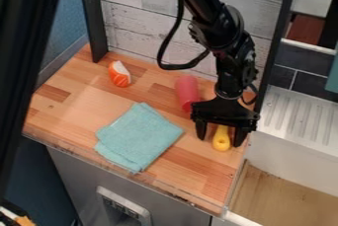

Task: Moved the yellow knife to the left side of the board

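Observation:
My gripper is about to take hold of the knife by its body behind the rounded yellow end, to shift the yellow knife point(221, 142) across the wooden board.
The gripper point(220, 137) hangs low over the right side of the wooden board point(72, 106), pointing down. Its two fingers stand apart, one on each side of the yellow knife point(221, 142), and some space shows between them and it. The knife's rounded yellow end points toward the front edge, while its far part is hidden under the gripper. Whether the knife is touched cannot be told.
A teal folded cloth point(139, 135) lies in the board's middle. Behind it, a red cylindrical object point(188, 92) lies left of the gripper. An orange and white toy point(119, 74) sits at the back left. A white sink point(297, 116) borders the right edge.

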`<state>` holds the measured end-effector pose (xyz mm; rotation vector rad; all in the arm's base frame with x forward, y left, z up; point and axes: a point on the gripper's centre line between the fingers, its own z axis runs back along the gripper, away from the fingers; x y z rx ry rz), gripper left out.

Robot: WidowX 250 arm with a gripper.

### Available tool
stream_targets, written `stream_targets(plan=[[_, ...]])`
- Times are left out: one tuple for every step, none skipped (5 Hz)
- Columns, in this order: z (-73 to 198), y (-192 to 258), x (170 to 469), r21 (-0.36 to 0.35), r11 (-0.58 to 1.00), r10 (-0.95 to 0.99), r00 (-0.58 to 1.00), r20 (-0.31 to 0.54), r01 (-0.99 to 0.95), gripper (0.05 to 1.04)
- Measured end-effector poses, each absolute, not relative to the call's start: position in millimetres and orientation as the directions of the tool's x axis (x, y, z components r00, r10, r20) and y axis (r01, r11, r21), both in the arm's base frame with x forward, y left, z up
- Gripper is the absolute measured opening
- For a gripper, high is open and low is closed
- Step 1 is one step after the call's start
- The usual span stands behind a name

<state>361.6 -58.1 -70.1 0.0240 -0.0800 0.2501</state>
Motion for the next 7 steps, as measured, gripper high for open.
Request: stream_targets(plan=[[-69,-58,365,0.019,0.969,0.243,0.966,0.092,-0.246,0.961],[-69,-59,365,0.027,0.971,0.235,0.966,0.107,-0.239,0.676],[-71,-60,364,0.018,0.971,0.235,0.966,0.107,-0.239,0.469],[-71,-60,363,0.007,0.972,0.233,0.967,0.101,-0.235,0.468],[-64,-58,359,-0.007,0.974,0.224,0.969,0.101,-0.225,0.468],[-49,-52,365,-0.060,0.968,0.249,0.958,0.144,-0.243,0.468],[-29,-42,362,-0.071,0.962,0.271,0.943,0.191,-0.262,0.468]])
